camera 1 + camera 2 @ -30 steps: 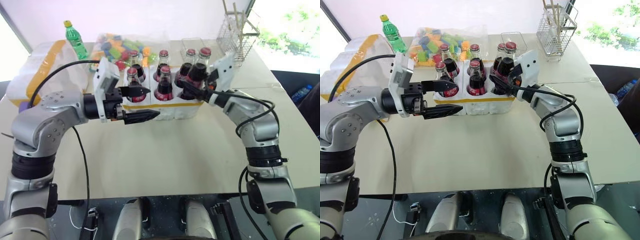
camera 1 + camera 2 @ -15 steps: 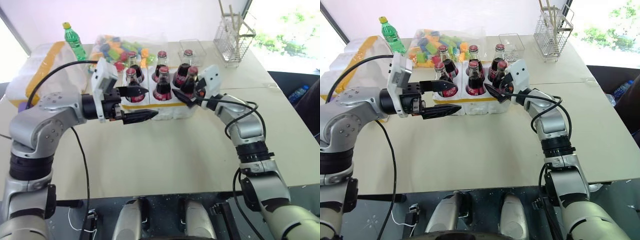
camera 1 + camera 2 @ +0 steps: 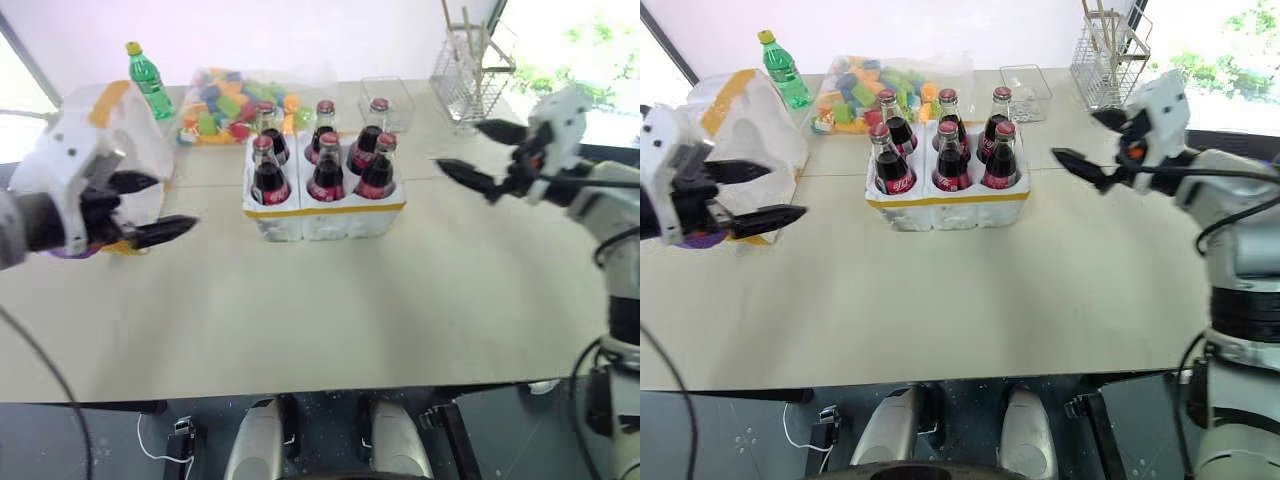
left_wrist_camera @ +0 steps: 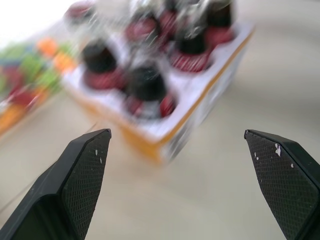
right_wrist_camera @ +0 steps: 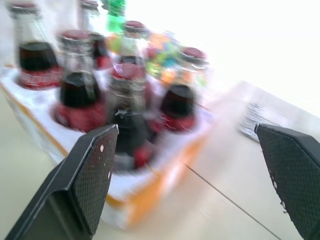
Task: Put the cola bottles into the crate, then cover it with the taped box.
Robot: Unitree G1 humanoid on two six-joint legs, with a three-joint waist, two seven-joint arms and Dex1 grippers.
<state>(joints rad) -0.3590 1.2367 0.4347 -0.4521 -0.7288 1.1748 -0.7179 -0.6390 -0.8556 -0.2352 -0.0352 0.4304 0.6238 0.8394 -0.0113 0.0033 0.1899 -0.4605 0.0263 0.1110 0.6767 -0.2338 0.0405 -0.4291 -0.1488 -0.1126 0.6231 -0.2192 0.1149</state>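
Note:
The taped box is far wider than my open fingers. My left gripper should grab it next by its narrow purple handle.
Several cola bottles (image 3: 325, 165) with red caps stand upright in the wells of the low white crate (image 3: 325, 218) at mid-table. To its left sits the taped box (image 3: 110, 105), white with yellow bands. My left gripper (image 3: 172, 203) hovers open and empty in front of that box, well left of the crate. My right gripper (image 3: 458, 145) hangs open and empty to the right of the crate, apart from it. The left wrist view looks at the crate (image 4: 200, 100) between spread fingers (image 4: 75, 185). The right wrist view shows the bottles (image 5: 80, 85) beyond its own spread fingers (image 5: 95, 175).
A green plastic bottle (image 3: 150, 80) stands behind the taped box. A bag of colourful blocks (image 3: 230, 100) and a clear container (image 3: 385, 98) lie behind the crate. A wire rack (image 3: 470, 70) is at the back right. Bare tabletop (image 3: 330, 310) stretches in front.
My right gripper opened off the front-right bottle, which now stands in the crate, and swung away right. My left arm swung out left to the taped box.

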